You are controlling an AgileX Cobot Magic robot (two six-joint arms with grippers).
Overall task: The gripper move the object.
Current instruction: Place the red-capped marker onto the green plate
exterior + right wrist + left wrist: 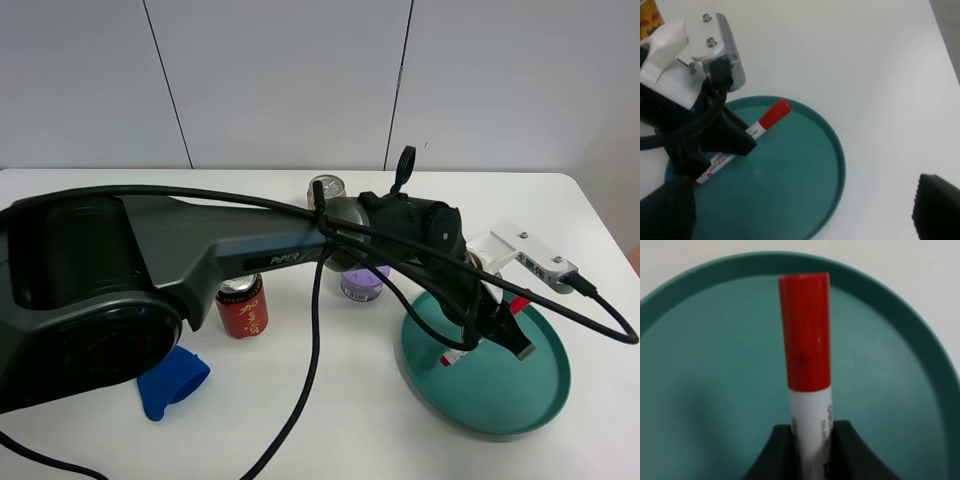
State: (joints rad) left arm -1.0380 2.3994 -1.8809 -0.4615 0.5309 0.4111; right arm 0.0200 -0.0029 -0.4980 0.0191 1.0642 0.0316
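The marker pen is low over the teal plate, inside the plate's rim, so it is now time for my left gripper to open.
The marker pen, white with a red cap, is tilted low over the teal plate. My left gripper reaches across from the left and is shut on the pen's white barrel. The left wrist view shows the pen sticking out between the black fingers, above the plate. The right wrist view shows the pen, the left gripper and the plate. I cannot tell if the pen's lower end touches the plate. My right gripper is open and empty, held back from the plate.
A red can stands left of the plate and a purple can lies under the arm. A silver-topped can stands at the back. A blue object lies at the front left. The left arm and its cables span the table.
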